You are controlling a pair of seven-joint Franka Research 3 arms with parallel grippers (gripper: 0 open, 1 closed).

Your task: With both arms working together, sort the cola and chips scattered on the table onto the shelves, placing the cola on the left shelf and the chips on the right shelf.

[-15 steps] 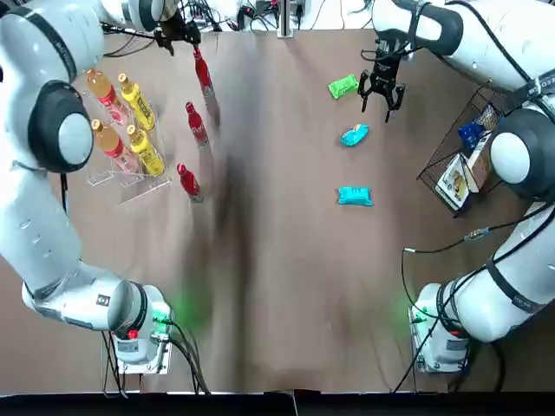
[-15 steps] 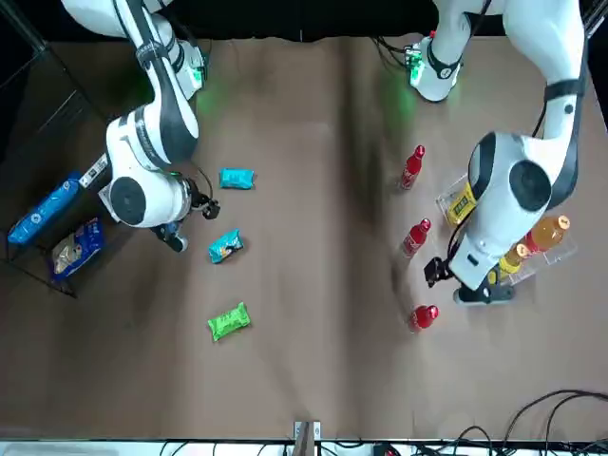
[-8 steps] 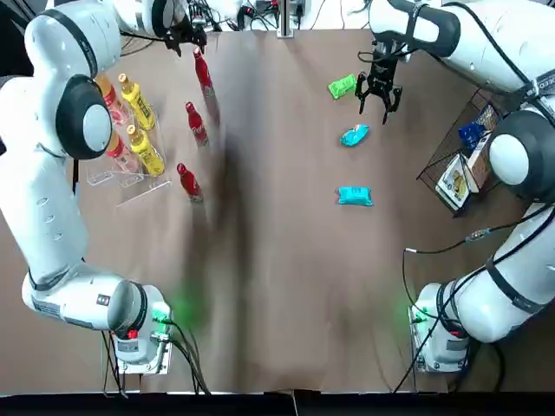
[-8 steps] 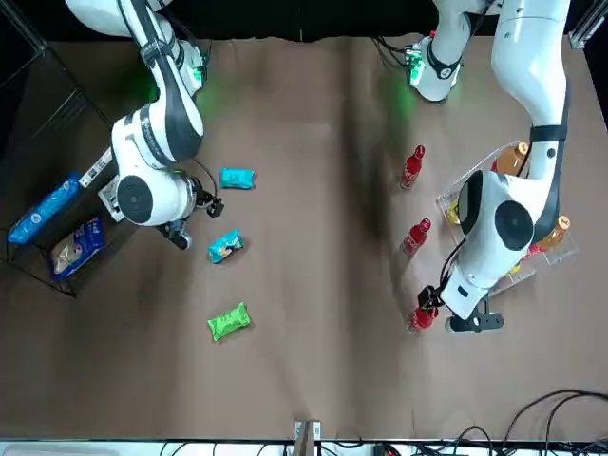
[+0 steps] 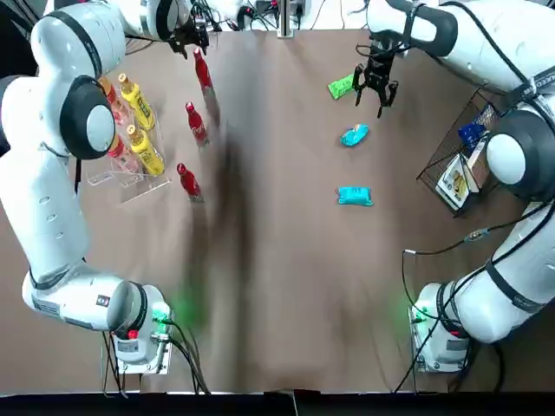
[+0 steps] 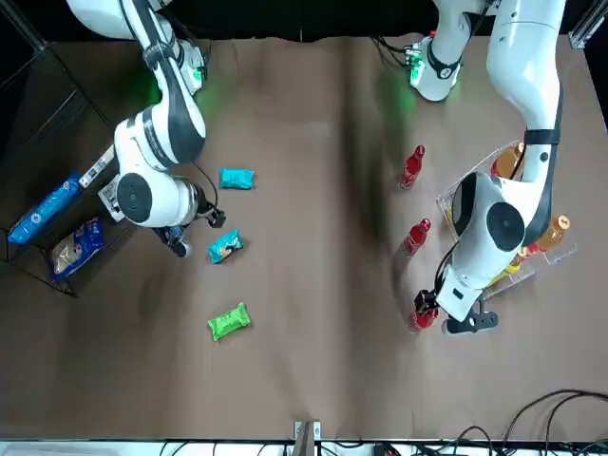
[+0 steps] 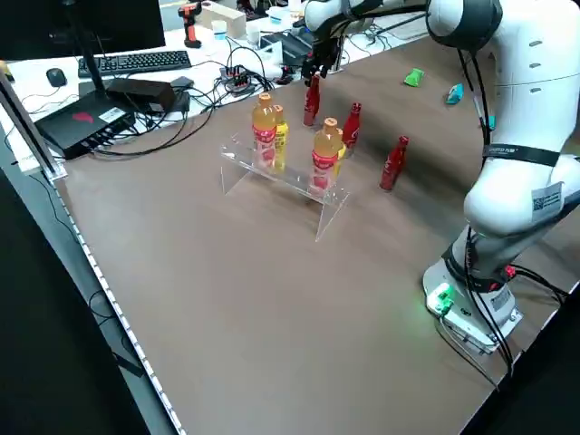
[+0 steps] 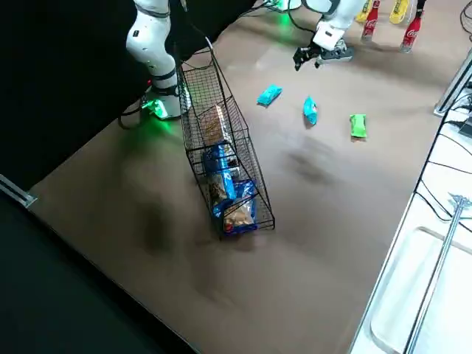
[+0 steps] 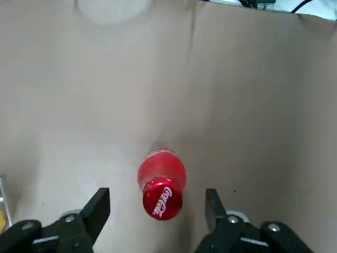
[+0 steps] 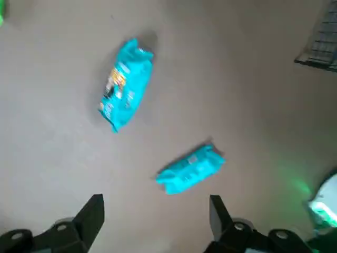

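I should next grab the bottle by its red cap with my left gripper, so the cola bottle's base stays free to settle on the clear shelf.
Three red cola bottles stand upright: the far one, a middle one and a near one. My left gripper hovers open by the far cola, whose cap shows between the two fingers without touching. The green chips and two teal chips packets lie flat. My right gripper is open and holds nothing, just right of the green packet; both teal packets lie beyond its fingers. The clear left shelf and black wire right shelf flank the table.
Several orange and yellow bottles fill the clear rack. Blue bags and a white box lie in the wire basket. Cables and gear crowd the table's far edge. Both arm bases glow green at the near side.
The left arm has swung toward the far cola, its gripper now over the cap. The right gripper has shifted slightly farther out, closer to the green packet. Bottles and packets have not moved.
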